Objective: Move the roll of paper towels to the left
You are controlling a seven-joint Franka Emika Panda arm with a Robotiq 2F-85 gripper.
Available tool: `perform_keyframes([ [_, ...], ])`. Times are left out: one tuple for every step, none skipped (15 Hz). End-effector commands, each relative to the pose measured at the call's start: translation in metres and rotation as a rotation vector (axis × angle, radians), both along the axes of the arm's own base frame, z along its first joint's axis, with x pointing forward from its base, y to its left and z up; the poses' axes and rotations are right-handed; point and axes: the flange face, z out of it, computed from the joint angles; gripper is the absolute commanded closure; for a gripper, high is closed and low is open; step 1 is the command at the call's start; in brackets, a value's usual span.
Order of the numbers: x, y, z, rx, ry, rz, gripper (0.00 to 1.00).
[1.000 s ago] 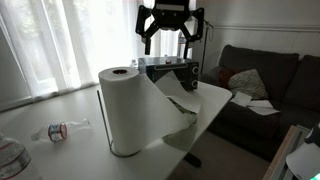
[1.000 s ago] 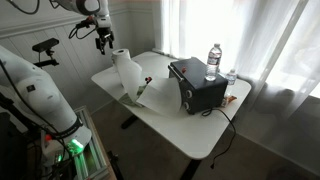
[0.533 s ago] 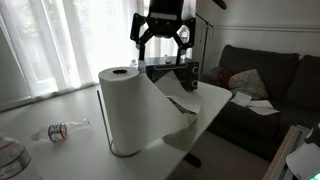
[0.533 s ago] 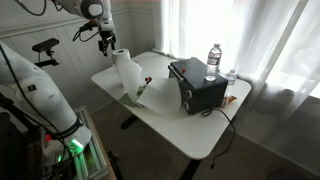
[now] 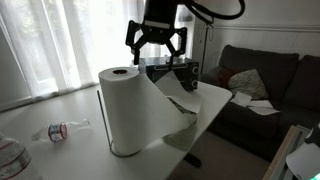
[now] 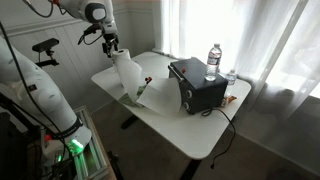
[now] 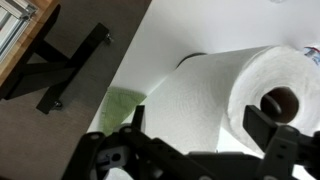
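Observation:
The roll's top rim sits beside the cardboard core. My gripper should pinch the roll by that top rim to move the roll upright.
A white roll of paper towels (image 5: 133,110) stands upright on a wire holder on the white table (image 5: 60,105), with a loose sheet hanging off its side. It also shows in an exterior view (image 6: 127,73) and in the wrist view (image 7: 215,95), where its cardboard core is visible. My gripper (image 5: 154,42) hangs open and empty in the air just above and to the right of the roll's top; it shows too in an exterior view (image 6: 111,42). In the wrist view my open fingers (image 7: 200,130) are in the foreground, not yet around the roll.
A black box-shaped appliance (image 6: 197,85) sits mid-table with one water bottle on top of it and another behind it. A flattened plastic bottle (image 5: 60,130) lies near the roll. A green item (image 6: 143,87) lies beside the roll. A dark couch (image 5: 262,80) stands past the table's edge.
My gripper has come down and moved toward the roll, from higher up on its right to just above its top. The roll has not moved.

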Motion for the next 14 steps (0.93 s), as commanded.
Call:
perform_keyframes([
  [0.008, 0.011, -0.002, 0.002, -0.046, 0.015, 0.0],
  [0.009, 0.013, -0.003, 0.005, -0.054, 0.019, 0.0],
  [0.01, 0.016, -0.005, 0.005, -0.059, 0.023, 0.0],
  [0.012, 0.017, -0.006, 0.007, -0.066, 0.026, 0.0],
  [0.012, 0.019, -0.008, 0.006, -0.07, 0.031, 0.0],
  [0.013, 0.02, -0.009, 0.006, -0.076, 0.035, 0.0],
  [0.014, 0.021, -0.01, 0.007, -0.082, 0.037, 0.0],
  [0.015, 0.023, -0.011, 0.007, -0.086, 0.038, 0.0],
  [0.016, 0.024, -0.012, 0.006, -0.091, 0.039, 0.0],
  [0.017, 0.025, -0.013, 0.006, -0.096, 0.041, 0.0],
  [0.019, 0.026, -0.014, 0.004, -0.099, 0.042, 0.0],
  [0.02, 0.027, -0.015, 0.006, -0.103, 0.043, 0.0],
  [0.021, 0.028, -0.016, 0.005, -0.105, 0.045, 0.0],
  [0.023, 0.028, -0.017, 0.006, -0.108, 0.046, 0.0],
])
